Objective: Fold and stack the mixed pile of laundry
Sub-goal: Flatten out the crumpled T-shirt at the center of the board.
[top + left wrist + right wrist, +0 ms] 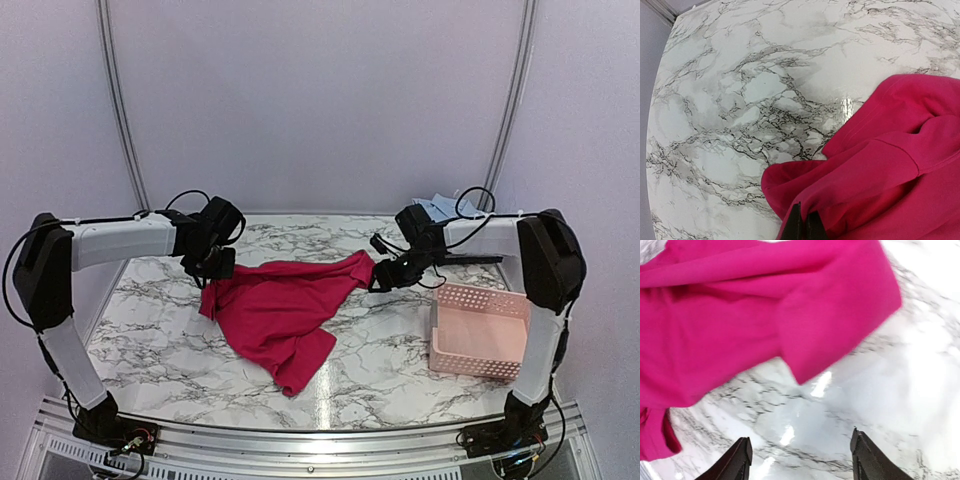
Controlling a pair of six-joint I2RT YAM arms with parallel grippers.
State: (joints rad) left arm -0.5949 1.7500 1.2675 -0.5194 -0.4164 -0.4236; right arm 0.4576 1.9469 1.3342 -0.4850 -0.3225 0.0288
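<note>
Next, my right gripper grabs the magenta-red garment (pixel 285 305) by its nearest corner, opposite my left gripper's hold, to spread the garment flat for folding.
The magenta-red garment (pixel 285 305) lies spread on the marble table (pixel 380 350) between the two arms. My left gripper (pixel 212 268) is shut on its left edge, the cloth (pixel 890 165) bunched over the closed fingertips (pixel 802 227). My right gripper (pixel 385 275) is open and empty just past the garment's right corner (pixel 840 315), its fingers (pixel 737 460) wide apart over bare marble. A bit of the light blue shirt (pixel 437 208) shows at the back right, behind the right arm.
The pink lattice basket (pixel 480 330) stands at the right, next to the right arm. A dark flat tray (pixel 480 260) lies behind it. The table's far edge meets the white back wall.
</note>
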